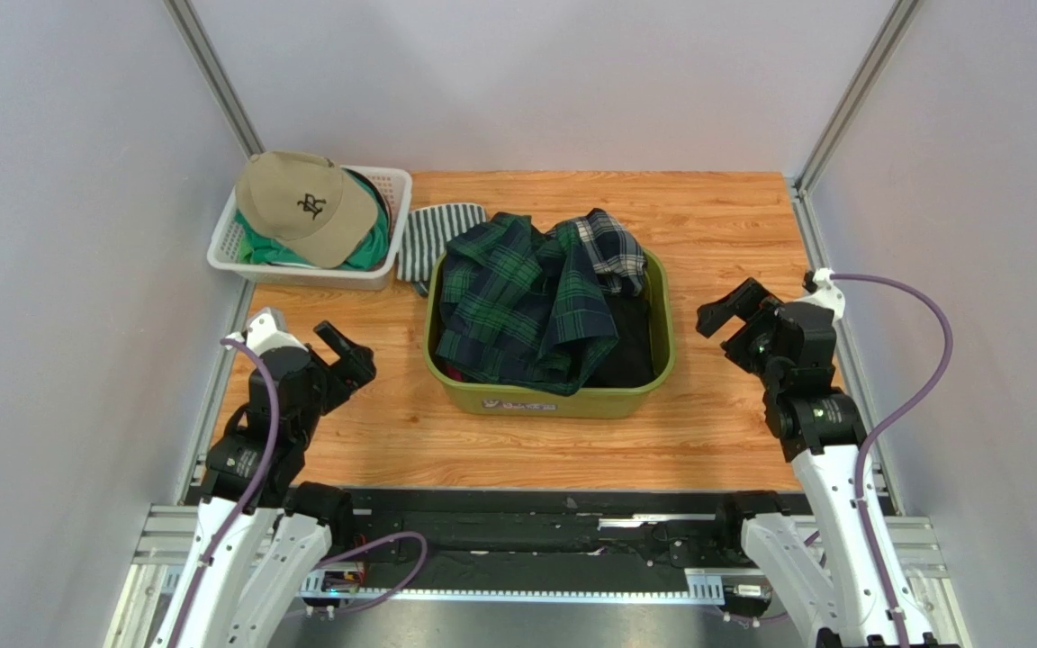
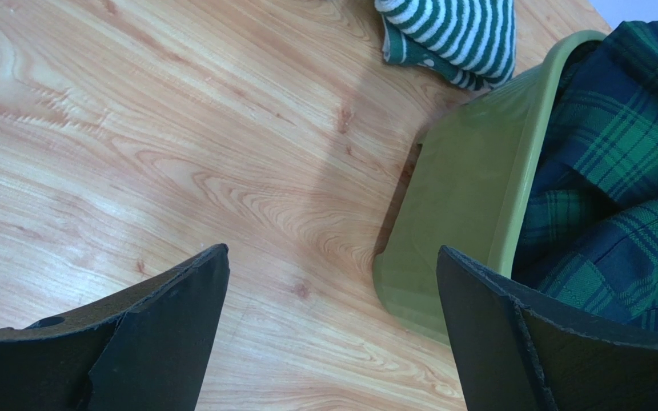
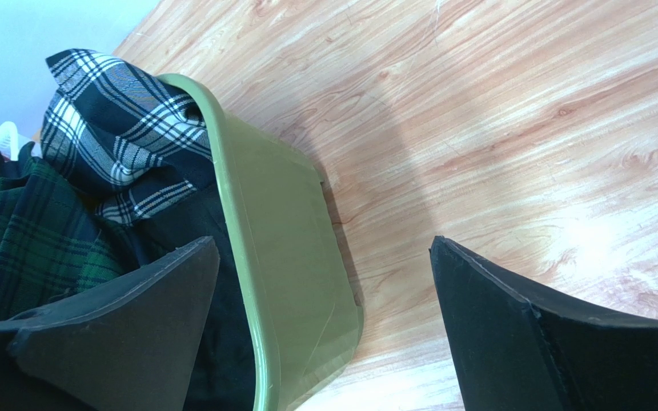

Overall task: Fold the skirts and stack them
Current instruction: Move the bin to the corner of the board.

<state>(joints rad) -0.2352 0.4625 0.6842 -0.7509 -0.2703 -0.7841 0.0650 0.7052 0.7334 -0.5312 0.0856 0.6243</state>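
Note:
My right gripper grabs the olive-green tub's rim beside the black skirt (image 1: 630,338) next, to slide the tub outward and make room for folding.
Three skirts lie heaped in an olive-green tub (image 1: 551,398) at the table's middle. The dark green-navy tartan skirt (image 1: 517,297) (image 2: 624,163) (image 3: 15,240) is on top. A navy-white-grey plaid skirt (image 1: 612,247) (image 3: 118,128) pokes out at the back right, and a plain black skirt (image 1: 630,338) (image 3: 212,342) shows under them on the right. My left gripper (image 1: 335,354) (image 2: 332,282) hovers open left of the tub, holding nothing. My right gripper (image 1: 734,311) (image 3: 324,282) hovers open by the tub's right wall, empty too.
A white basket (image 1: 233,250) at the back left holds a tan cap (image 1: 301,203) over green cloth. A green-and-white striped folded cloth (image 1: 436,236) (image 2: 457,34) lies between basket and tub. Grey walls and metal posts close in the wooden table (image 1: 727,216).

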